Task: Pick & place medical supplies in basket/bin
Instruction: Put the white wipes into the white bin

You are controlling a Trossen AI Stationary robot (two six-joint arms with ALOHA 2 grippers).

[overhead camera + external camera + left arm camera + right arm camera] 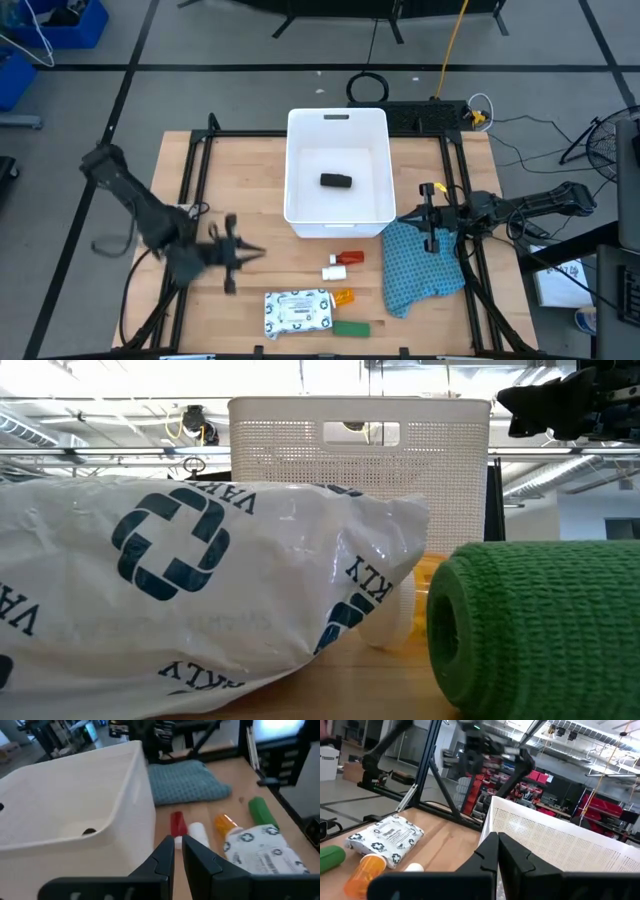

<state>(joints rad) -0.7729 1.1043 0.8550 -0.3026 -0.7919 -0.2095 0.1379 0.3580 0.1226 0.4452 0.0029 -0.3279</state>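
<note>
The white-green packet should go in the white tub, so my left gripper should grab it by its edge [270, 316] [274, 871] beside the printed label.
The white tub [338, 218] stands mid-table with the black block [335, 181] lying on its floor. In front of it on the wood lie the small red bottle [351, 257], the small white bottle [334, 271], the orange piece [343, 297], the white-green packet [298, 311] and the green bar [351, 327]. My left gripper [258, 255] hovers left of the bottles, slightly open and holding nothing; its wrist view shows its fingers [178, 841] pointing at the red bottle [177, 824] and white bottle [198, 834]. My right gripper [408, 216] is shut and holding nothing, right of the tub, over the cloth's far end.
A blue-teal patterned cloth [425, 265] lies right of the items, under my right arm. Black frame bars run along the table's left and right sides [195, 170]. Bare wood lies left of the tub and around my left gripper. In the low view the packet [200, 580] and green bar [540, 620] fill the foreground.
</note>
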